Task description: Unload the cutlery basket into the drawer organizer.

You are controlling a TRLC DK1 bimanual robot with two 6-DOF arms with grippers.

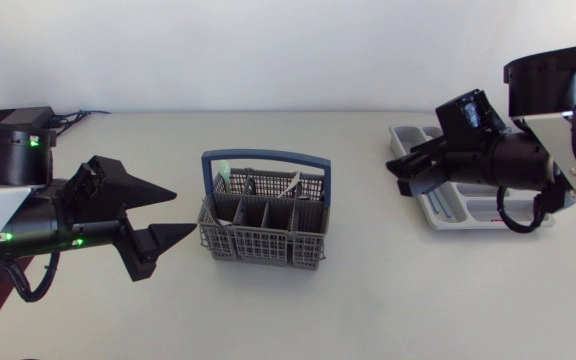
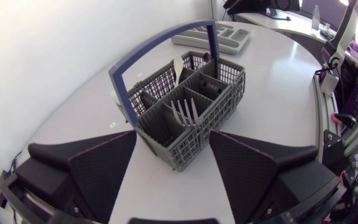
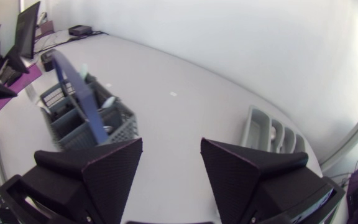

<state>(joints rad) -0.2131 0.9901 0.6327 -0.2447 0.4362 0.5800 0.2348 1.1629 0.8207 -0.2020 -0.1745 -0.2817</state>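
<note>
I'll grab the fork [image 2: 186, 112] by its tined upper end with my left gripper next; the basket's sides enclose the rest.
The grey cutlery basket [image 1: 265, 228] with a blue handle [image 1: 266, 157] stands mid-table and holds white cutlery [image 1: 290, 187]. In the left wrist view a white fork [image 2: 186, 112] and a white spoon [image 2: 178, 66] stand in the basket [image 2: 210, 99]. My left gripper [image 1: 183, 211] is open just left of the basket, which sits right ahead of its fingers [image 2: 101, 168]. The grey drawer organizer [image 1: 473, 210] lies at the right, partly under my right arm. My right gripper [image 1: 396, 172] hangs open over the organizer's left end with nothing between its fingers [image 3: 114, 165].
The right wrist view shows the basket [image 3: 73, 115] ahead to one side of the gripper and the organizer [image 3: 272, 134] to the other. Bare white table [image 1: 368, 280] lies between basket and organizer. The table's far edge [image 1: 268, 112] runs behind them.
</note>
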